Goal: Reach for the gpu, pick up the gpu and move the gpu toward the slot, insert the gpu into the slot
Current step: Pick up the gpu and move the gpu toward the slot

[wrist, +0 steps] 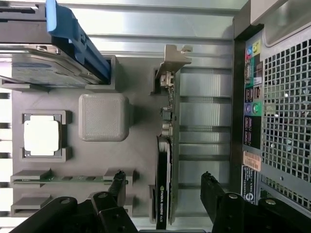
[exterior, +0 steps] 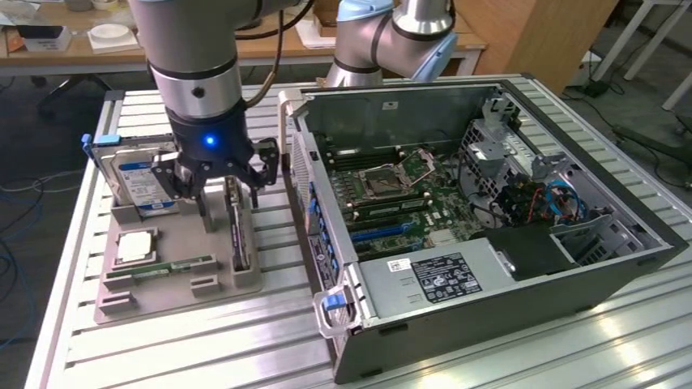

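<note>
The silver bracket (wrist: 172,60) sticks out sideways at one end of the GPU. My gripper will grab the GPU by the flat sides of its black shroud (wrist: 164,187) to insert it.
The gpu (exterior: 238,237) is a thin black card standing on edge in a grey holder tray (exterior: 222,285) at the exterior view's left. My gripper (exterior: 227,193) hangs just over it, open. In the wrist view the gpu (wrist: 165,155) runs lengthwise with its silver bracket (wrist: 173,59) at the far end. My gripper (wrist: 163,183) straddles the card, one finger (wrist: 118,183) on each side with a gap to the card. The blue slot (exterior: 381,232) lies on the motherboard inside the open computer case (exterior: 605,267).
On the tray stand a hard drive (exterior: 141,185) with a blue label, a square processor (exterior: 135,245) and a green memory stick (exterior: 173,266). The case's rear wall (wrist: 272,121) rises close beside the tray. A second arm (exterior: 390,32) stands behind the case.
</note>
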`<state>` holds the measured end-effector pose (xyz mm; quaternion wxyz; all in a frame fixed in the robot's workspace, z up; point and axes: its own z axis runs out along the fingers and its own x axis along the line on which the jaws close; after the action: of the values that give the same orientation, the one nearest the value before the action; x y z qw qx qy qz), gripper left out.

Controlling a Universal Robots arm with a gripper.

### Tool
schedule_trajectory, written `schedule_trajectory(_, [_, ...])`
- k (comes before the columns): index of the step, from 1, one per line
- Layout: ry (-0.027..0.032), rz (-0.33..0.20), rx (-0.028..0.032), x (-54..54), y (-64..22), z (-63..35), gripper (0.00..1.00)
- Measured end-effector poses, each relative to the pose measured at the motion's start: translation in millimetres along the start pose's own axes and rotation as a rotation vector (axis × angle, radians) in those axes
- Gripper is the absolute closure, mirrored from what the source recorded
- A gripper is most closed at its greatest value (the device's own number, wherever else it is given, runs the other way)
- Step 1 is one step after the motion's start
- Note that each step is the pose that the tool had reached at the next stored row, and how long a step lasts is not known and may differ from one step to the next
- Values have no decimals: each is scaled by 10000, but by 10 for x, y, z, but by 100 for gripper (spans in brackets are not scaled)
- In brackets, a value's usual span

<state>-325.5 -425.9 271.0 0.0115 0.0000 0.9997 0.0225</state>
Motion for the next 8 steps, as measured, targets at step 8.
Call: schedule_trajectory(8, [2,-21,0,3,-8,145,28])
